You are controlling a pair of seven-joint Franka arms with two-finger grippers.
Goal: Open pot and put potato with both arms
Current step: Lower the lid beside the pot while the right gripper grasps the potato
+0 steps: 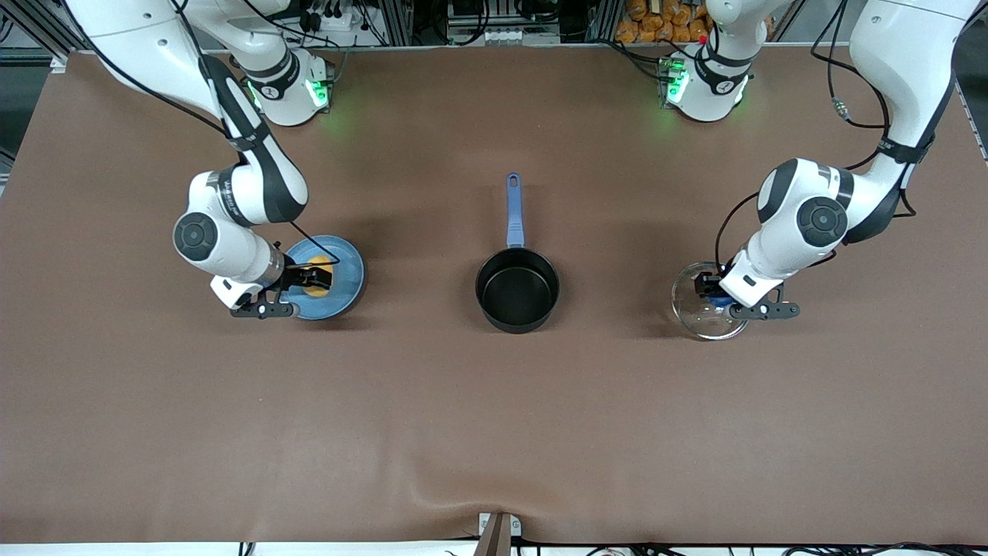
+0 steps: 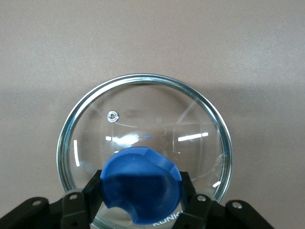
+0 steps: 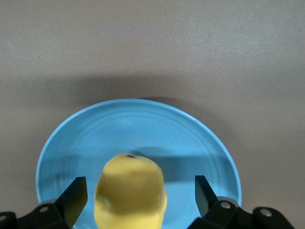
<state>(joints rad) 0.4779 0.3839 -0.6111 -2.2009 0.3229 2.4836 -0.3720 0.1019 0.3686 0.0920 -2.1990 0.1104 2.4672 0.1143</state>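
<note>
My right gripper grabs the potato by its rounded middle (image 3: 130, 193) next, to put the yellow potato into the open black pot.
The black pot (image 1: 517, 289) stands open in the middle of the table, its blue handle (image 1: 514, 208) pointing toward the robots' bases. It is empty. The yellow potato (image 1: 318, 276) lies on a light-blue plate (image 1: 349, 266) toward the right arm's end. My right gripper (image 1: 312, 276) is open over the plate, its fingers on either side of the potato (image 3: 131, 191) with gaps. My left gripper (image 1: 714, 293) is shut on the blue knob (image 2: 143, 183) of a glass lid (image 1: 698, 309) low at the table, toward the left arm's end.
The brown table mat (image 1: 494, 425) stretches wide around the pot. The plate (image 3: 190, 138) and the lid's silvery rim (image 2: 143, 76) each sit about one pot-width or more from the pot. Cables and equipment line the edge by the arms' bases.
</note>
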